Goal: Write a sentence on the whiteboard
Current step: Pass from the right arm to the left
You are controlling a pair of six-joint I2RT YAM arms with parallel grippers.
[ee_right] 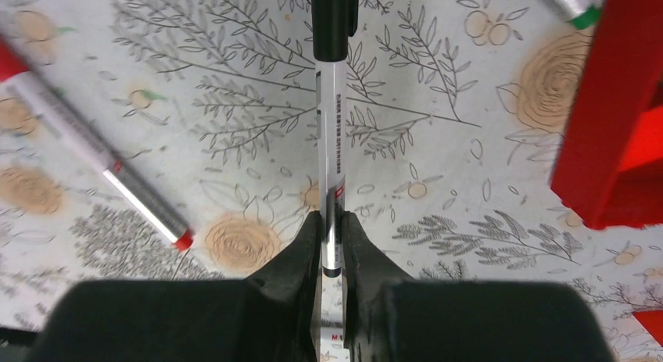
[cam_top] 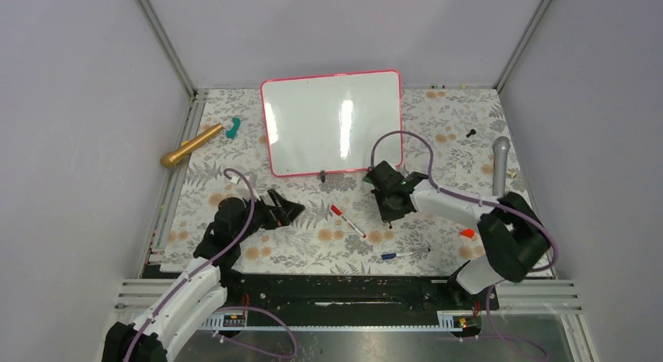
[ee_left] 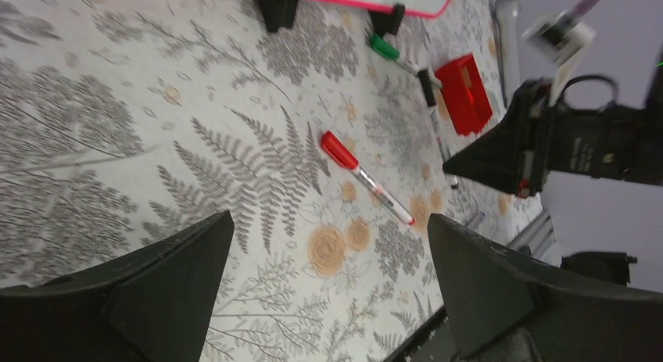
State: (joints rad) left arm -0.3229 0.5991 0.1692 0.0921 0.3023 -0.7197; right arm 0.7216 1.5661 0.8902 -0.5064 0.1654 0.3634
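My left gripper is due to take the marker by its black cap (ee_left: pixel 426 88) next, leaving its body to my right gripper, to uncap it for writing.
The whiteboard (cam_top: pixel 332 123) lies at the back centre with a pink-red frame; its near edge and two black clips (ee_left: pixel 279 6) show in the left wrist view. Its face shows blank; the sentence is not visible. My right gripper (cam_top: pixel 388 208) sits just below the board's near right corner, shut on a black-capped marker (ee_right: pixel 331 143) that points away, low over the cloth. My left gripper (cam_top: pixel 291 212) is open and empty (ee_left: pixel 330 221), left of a red-capped marker (cam_top: pixel 346 220) lying on the cloth (ee_left: pixel 363 177).
A red open box (ee_right: pixel 618 104) and a green-capped marker (ee_left: pixel 387 49) lie close to the right gripper. A blue pen (cam_top: pixel 399 255) is near the front. A gold microphone (cam_top: pixel 191 145) and a teal piece (cam_top: pixel 234 127) lie back left, a grey microphone (cam_top: pixel 500 165) at the right.
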